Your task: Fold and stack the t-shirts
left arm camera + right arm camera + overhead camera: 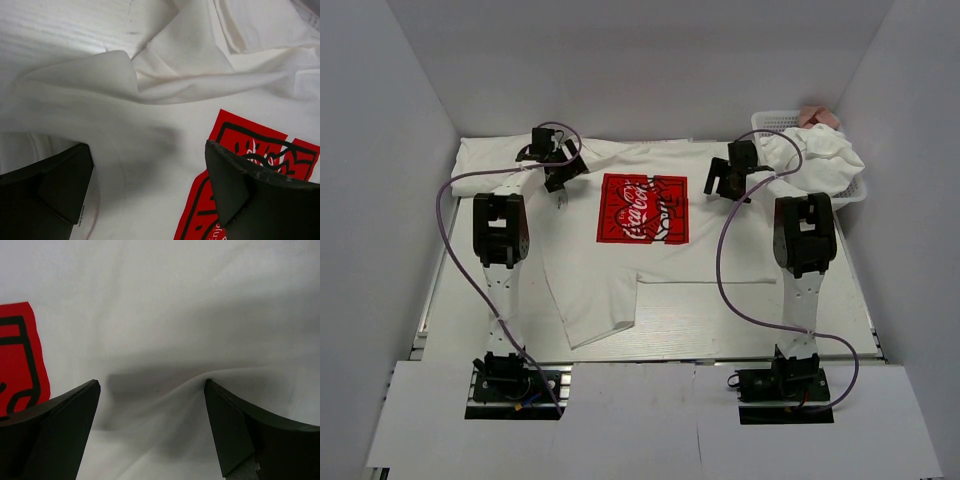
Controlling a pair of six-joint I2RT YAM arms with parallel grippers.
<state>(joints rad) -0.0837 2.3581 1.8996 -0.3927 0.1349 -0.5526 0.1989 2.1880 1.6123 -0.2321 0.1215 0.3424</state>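
Observation:
I will grab the white t-shirt by its near sleeve's end [601, 333] with my left gripper next, to fold it lengthwise. That leaves the near hem corner [770, 279] free.
A white t-shirt [610, 275] with a red print [642, 208] lies spread face up on the table's middle. Its left sleeve is bunched at the far left and its other sleeve reaches lower on the left. My left gripper [560, 180] is open just above the shirt's left shoulder; in the left wrist view [149, 165] the print [240, 135] lies beside the right finger. My right gripper [722, 186] is open on the shirt near its hem. In the right wrist view [152, 392] a raised ridge of cloth [170, 400] runs between the fingers and touches the right one.
A white basket [775, 122] at the far right corner holds a crumpled pile of white shirts [815, 160] and something pink [818, 117]. White walls enclose the table on three sides. Purple cables loop beside both arms.

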